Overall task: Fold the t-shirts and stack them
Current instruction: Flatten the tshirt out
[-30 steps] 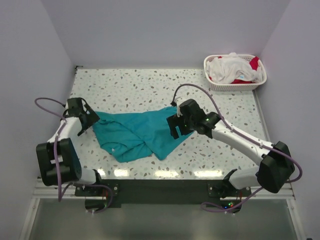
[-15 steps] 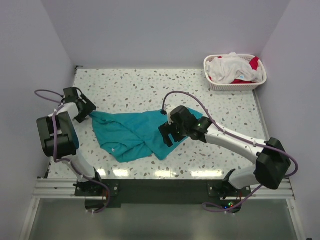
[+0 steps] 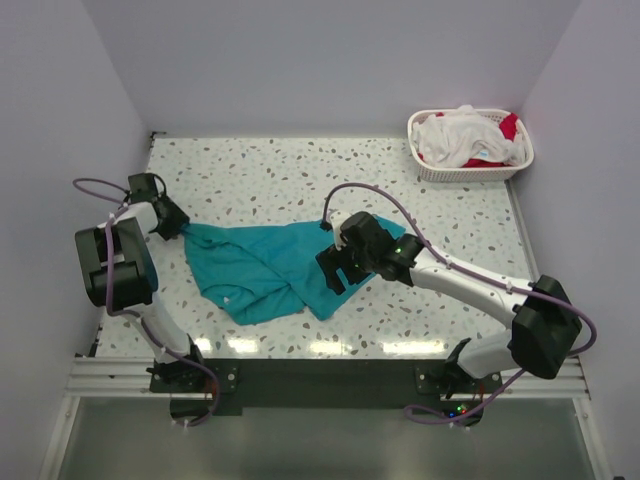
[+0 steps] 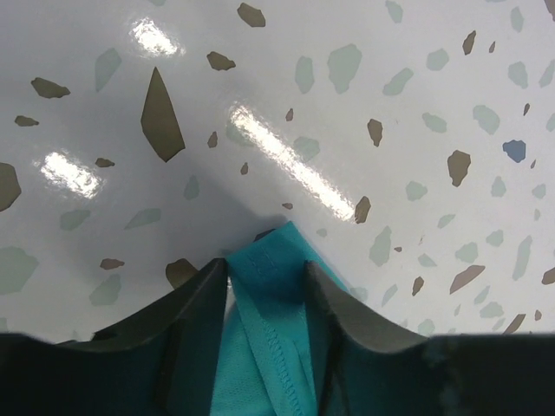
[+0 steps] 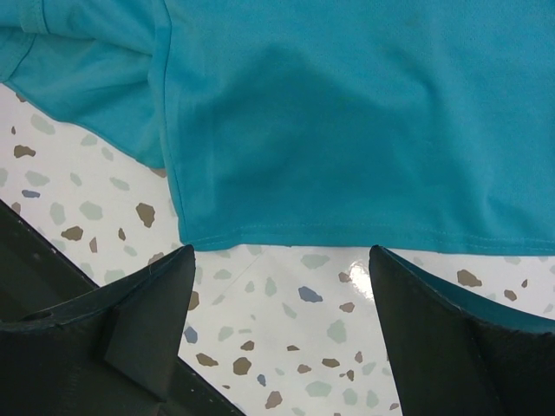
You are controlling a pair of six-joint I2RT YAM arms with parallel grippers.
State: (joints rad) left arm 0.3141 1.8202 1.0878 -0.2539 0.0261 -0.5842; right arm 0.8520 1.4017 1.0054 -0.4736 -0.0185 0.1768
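The teal t-shirt (image 3: 265, 268) needs to be spread flat for folding. My right gripper should grab its hem corner (image 3: 323, 315) next, opposite my left gripper.
A plain teal t-shirt (image 3: 265, 268) lies crumpled in the middle of the table. My left gripper (image 3: 172, 228) is at its far left corner and is shut on a hemmed fold of the teal fabric (image 4: 270, 347), which sits between the two fingers (image 4: 195, 303). My right gripper (image 3: 335, 272) hovers over the shirt's right part, open and empty. In the right wrist view the shirt's hem (image 5: 347, 113) lies just beyond the wide-spread fingertips (image 5: 165, 286), with bare table between them. White (image 3: 458, 135) and red (image 3: 510, 127) t-shirts are piled in the basket.
A white lattice basket (image 3: 472, 172) stands at the back right corner of the speckled table (image 3: 300, 170). Walls close in the left, back and right sides. The arm bases sit at the near edge.
My left arm has lowered to the shirt corner, its gripper closing on it. My right gripper has moved left over the shirt; little has changed in the last half second.
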